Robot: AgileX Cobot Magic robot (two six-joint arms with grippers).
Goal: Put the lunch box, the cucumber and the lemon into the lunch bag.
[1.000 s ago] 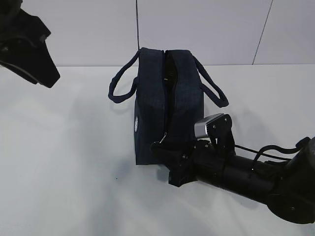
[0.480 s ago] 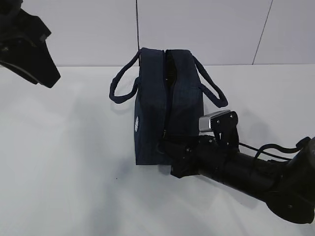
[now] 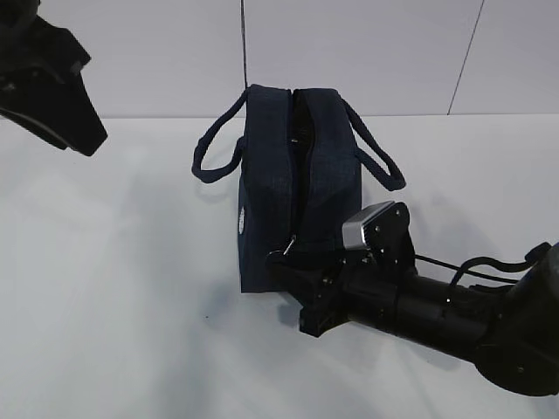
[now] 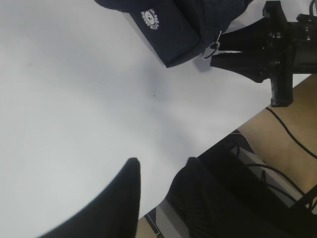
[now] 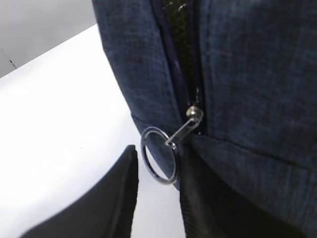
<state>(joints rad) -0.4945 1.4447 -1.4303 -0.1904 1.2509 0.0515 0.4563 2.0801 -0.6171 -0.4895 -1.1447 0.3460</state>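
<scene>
My right gripper should next grab the zipper pull by its round ring (image 5: 159, 181), which sticks out, because the zipper slider (image 5: 195, 114) sits close against the navy cloth.
The dark navy lunch bag (image 3: 271, 192) stands mid-table with both loop handles hanging out to the sides. Its zipper line shows a dark gap along the top. The round metal ring pull (image 5: 158, 156) hangs at the bag's near lower end. My right gripper (image 5: 157, 163) is open, with the ring between its two fingers; in the exterior view it (image 3: 281, 266) sits at the bag's near end. My left gripper (image 4: 161, 166) is open and empty, raised at the far left (image 3: 83, 140). The lunch box, cucumber and lemon are out of view.
The white table (image 3: 131, 288) surrounds the bag, with a white wall behind. The left wrist view shows the table's near edge (image 4: 237, 124), with cables and the floor beyond it. The bag's white logo (image 4: 151, 15) faces left.
My right gripper drew back to the right half a second ago and has come left again to the ring pull. The left arm has not moved.
</scene>
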